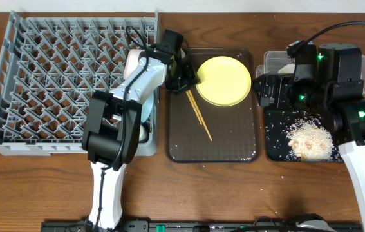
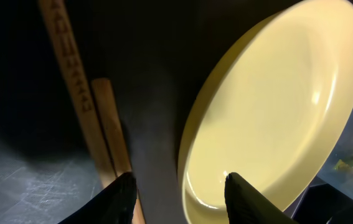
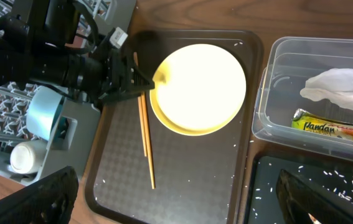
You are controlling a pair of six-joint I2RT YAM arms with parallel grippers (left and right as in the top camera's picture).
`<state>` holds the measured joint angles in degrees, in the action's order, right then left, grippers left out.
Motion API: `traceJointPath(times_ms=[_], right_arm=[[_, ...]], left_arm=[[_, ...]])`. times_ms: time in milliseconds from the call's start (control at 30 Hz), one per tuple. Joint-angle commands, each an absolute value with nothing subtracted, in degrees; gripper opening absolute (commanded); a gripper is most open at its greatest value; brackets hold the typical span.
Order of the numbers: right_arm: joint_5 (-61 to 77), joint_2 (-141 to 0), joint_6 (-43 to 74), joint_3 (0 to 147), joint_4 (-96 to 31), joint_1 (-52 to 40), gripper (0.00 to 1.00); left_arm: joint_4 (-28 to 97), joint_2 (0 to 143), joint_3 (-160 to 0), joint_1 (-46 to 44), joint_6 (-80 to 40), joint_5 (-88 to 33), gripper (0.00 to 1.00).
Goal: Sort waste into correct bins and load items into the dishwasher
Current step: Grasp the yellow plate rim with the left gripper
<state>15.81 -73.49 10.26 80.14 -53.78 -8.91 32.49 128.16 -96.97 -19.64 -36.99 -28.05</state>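
The robot should next use its left gripper to grab the rim of the yellow plate beside the chopsticks, so the opposite edge stays free to load into the dish rack.
The yellow plate [image 1: 224, 80] lies on the brown serving tray [image 1: 214, 151], with the chopsticks [image 1: 199, 116] beside it. My left gripper [image 1: 187, 78] is open at the plate's left edge. In the left wrist view the gripper [image 2: 179, 186] straddles the rim of the plate [image 2: 276, 106], with the chopsticks [image 2: 95, 112] to the left. My right gripper [image 3: 185, 193] is open and empty above the tray. The napkin [image 3: 341, 87] and wrapper [image 3: 332, 127] lie in the clear tub [image 3: 269, 81]. Rice [image 1: 311, 138] lies in the black tray [image 1: 275, 148]. The white bowl is partly hidden by my left arm.
The grey dish rack [image 1: 15, 84] stands at the left. A light blue bowl [image 3: 42, 112] and a small white cup [image 3: 23, 155] sit in its right side. A few rice grains are scattered on the brown tray. The right arm covers part of the tub.
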Motion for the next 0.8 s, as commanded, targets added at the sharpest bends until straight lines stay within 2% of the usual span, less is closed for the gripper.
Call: traceJointPath(times_ms=[0, 233, 767], right_arm=[[15.6, -73.5, 10.9, 80.5, -53.8, -8.9, 0.99], [15.7, -73.5, 10.9, 80.5, -53.8, -8.9, 0.99], [15.7, -73.5, 10.9, 80.5, -53.8, -8.9, 0.99]], left_arm=[[31.5, 129.3, -95.8, -20.2, -35.6, -26.0, 0.47], [26.4, 129.3, -93.1, -21.1, -35.7, -25.9, 0.49], [23.6, 134.3, -92.9, -21.2, -39.7, -29.6, 0.5]])
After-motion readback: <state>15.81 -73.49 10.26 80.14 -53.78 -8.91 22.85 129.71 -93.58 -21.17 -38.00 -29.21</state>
